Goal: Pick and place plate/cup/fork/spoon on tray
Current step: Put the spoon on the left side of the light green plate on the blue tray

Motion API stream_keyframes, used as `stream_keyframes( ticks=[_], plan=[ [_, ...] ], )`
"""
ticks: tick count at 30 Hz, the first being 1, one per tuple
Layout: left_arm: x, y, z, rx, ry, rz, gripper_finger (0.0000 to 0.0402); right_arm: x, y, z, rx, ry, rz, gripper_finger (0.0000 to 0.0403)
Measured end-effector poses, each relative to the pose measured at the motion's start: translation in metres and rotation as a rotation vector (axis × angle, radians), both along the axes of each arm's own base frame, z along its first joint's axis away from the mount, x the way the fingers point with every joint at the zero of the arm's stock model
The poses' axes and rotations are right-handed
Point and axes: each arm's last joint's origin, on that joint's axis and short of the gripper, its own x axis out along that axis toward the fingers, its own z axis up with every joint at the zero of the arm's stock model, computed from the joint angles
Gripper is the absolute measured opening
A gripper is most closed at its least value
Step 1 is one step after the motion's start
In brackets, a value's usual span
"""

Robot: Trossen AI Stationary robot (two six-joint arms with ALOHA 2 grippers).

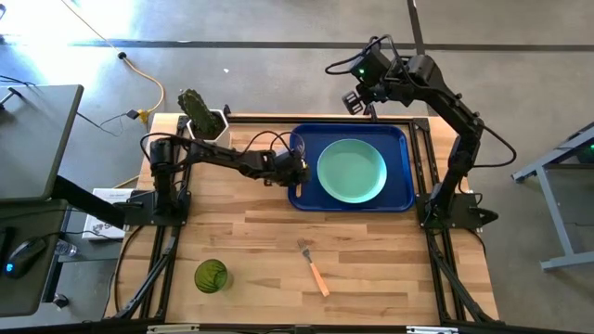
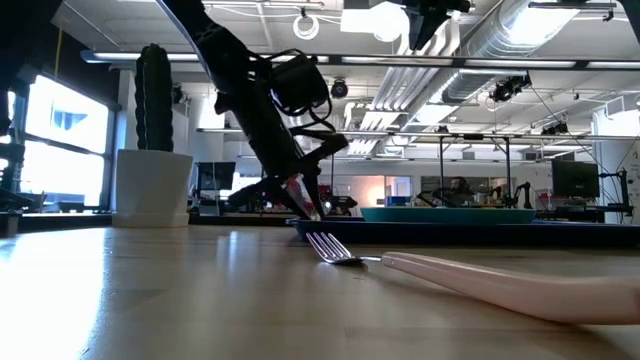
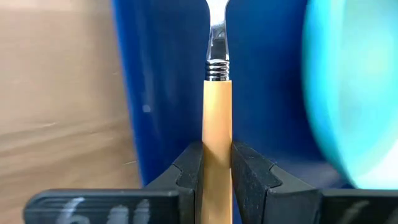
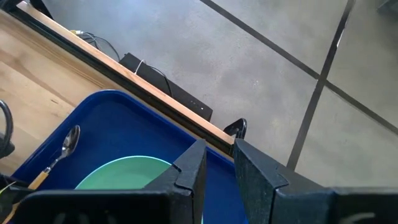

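The spoon (image 3: 217, 106) hangs over the blue tray's bottom, inside the tray's rim, so my left gripper opens now.
The dark-blue tray (image 1: 399, 148) lies at the table's far right, and the mint-green plate (image 1: 353, 172) rests flat in it. My left gripper (image 1: 297, 172) is over the tray's left part, shut on the spoon (image 4: 65, 149), whose bowl points toward the far edge. The fork (image 1: 313, 267) lies flat on the table near the front edge, and the dark-green cup (image 1: 211, 276) stands left of it. My right gripper (image 1: 355, 102) is raised beyond the tray's far edge, empty, with its fingers nearly together. My left gripper pinches the spoon's orange-wood handle (image 3: 217, 124) between its two fingers, behind the metal neck. The handle runs along the fingers and sticks out ahead of them over the tray floor (image 3: 168, 93), beside the plate (image 3: 354, 93). Whether the bowl touches the tray, I cannot tell.
A green cactus in a white pot (image 1: 200, 116) stands at the table's far left corner, close behind my left arm. Bare wood lies between the tray and the fork. The table's black frame rail runs along the far edge.
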Motion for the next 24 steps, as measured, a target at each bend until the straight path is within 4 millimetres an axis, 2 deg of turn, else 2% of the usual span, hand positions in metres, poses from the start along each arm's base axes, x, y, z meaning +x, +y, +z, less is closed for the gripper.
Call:
stream_keyframes(
  ticks=[9, 18, 24],
  plan=[
    [-0.0002, 0.0017, -0.0003, 0.0, -0.002, 0.007, 0.0052, 0.0001, 0.0, 0.0, 0.0, 0.0, 0.0, 0.0075],
    [-0.0002, 0.0017, -0.0003, -0.001, -0.002, 0.007, 0.0088, 0.0001, 0.0, 0.0, 0.0, 0.0, 0.0, 0.0075],
    [-0.0002, 0.0015, -0.0003, -0.007, -0.003, 0.002, 0.0093, 0.0001, 0.0, 0.0, 0.0, 0.0, 0.0, 0.0075]
  ],
)
